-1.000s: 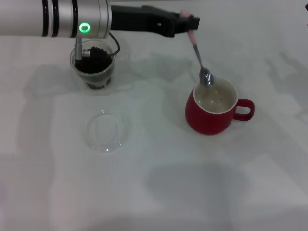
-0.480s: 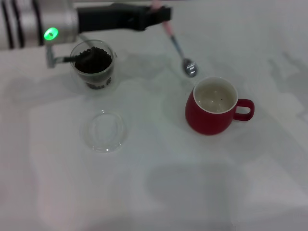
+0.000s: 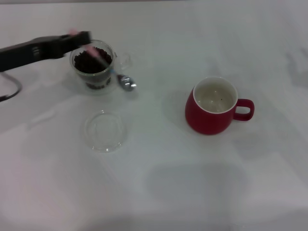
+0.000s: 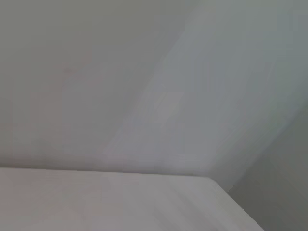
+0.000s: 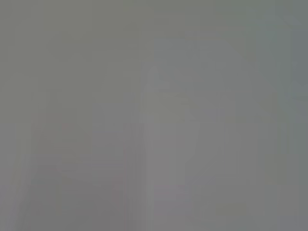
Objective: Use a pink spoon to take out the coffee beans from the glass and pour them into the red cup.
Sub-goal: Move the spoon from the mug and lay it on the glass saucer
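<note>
The spoon's bowl hangs beside the glass [image 3: 94, 67], away from the clear dish. My left gripper must move the pink spoon about 7 cm across, toward that dish, before release.
In the head view my left gripper [image 3: 77, 37] is at the far left, just behind the glass [image 3: 94, 67], and is shut on the pink spoon [image 3: 108, 66]. The spoon slants down across the glass, its shiny bowl [image 3: 126, 83] in the air on the side towards the red cup. The glass holds a heap of dark coffee beans [image 3: 92, 59]. The red cup [image 3: 214, 107] stands at the right with its handle pointing right; a few specks lie in its white inside. My right gripper is out of view.
A shallow clear glass dish [image 3: 104, 130] lies on the white table [image 3: 159, 187] in front of the glass. The wrist views show only blank grey surfaces.
My left gripper has swung left with the spoon, from above the red cup's rim back to the glass. The spoon's bowl has dropped low beside the glass.
</note>
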`<control>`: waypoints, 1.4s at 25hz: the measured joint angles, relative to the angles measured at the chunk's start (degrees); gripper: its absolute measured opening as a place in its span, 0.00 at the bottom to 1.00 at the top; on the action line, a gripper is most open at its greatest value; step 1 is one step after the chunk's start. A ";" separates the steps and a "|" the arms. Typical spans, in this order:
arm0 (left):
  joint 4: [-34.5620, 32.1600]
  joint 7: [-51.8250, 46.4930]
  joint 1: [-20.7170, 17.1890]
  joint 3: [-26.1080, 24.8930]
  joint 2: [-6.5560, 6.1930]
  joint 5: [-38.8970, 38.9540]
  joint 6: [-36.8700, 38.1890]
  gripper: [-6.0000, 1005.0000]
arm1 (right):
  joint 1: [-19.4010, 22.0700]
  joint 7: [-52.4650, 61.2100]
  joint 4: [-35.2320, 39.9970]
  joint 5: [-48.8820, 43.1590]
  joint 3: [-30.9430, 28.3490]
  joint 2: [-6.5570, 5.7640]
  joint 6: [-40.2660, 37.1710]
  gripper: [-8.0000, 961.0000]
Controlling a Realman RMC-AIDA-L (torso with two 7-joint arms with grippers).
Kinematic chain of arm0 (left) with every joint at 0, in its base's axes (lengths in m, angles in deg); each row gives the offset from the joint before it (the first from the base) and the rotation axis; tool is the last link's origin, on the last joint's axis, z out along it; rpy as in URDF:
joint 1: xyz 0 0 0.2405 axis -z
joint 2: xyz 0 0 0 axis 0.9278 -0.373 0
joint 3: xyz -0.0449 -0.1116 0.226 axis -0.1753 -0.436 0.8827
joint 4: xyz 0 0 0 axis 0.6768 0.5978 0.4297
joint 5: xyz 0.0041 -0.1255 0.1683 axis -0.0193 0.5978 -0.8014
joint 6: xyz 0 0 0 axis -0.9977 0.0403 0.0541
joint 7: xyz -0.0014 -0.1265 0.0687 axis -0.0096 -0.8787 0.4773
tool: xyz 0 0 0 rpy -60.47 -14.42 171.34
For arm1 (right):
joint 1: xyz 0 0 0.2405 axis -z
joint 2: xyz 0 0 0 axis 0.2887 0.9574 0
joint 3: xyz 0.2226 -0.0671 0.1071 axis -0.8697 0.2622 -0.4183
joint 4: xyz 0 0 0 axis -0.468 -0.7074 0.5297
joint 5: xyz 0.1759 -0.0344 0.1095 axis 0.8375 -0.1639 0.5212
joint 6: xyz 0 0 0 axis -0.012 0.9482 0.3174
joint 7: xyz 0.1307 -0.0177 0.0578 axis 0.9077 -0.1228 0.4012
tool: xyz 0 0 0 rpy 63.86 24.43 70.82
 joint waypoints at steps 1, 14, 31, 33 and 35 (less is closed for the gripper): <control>0.09 -0.02 -1.02 -0.90 -0.48 0.00 0.78 0.17 | 0.00 0.03 -0.01 0.00 -0.50 -0.01 0.23 0.47; 0.68 -1.11 -5.72 -3.40 -1.88 -5.68 4.38 0.17 | 0.08 0.98 -0.05 -0.01 -1.53 0.25 0.04 0.47; 4.43 -1.27 -3.21 -3.30 -0.21 -10.22 3.68 0.18 | 0.07 1.01 -0.75 -0.01 -1.53 0.20 0.01 0.47; 4.81 -1.16 -2.84 -3.36 0.42 -11.29 3.18 0.18 | 0.07 1.02 -0.75 -0.05 -1.44 0.20 0.04 0.47; 4.93 -1.12 -2.78 -3.35 1.00 -12.00 2.30 0.18 | 0.06 1.02 -0.77 -0.08 -1.38 0.20 0.07 0.47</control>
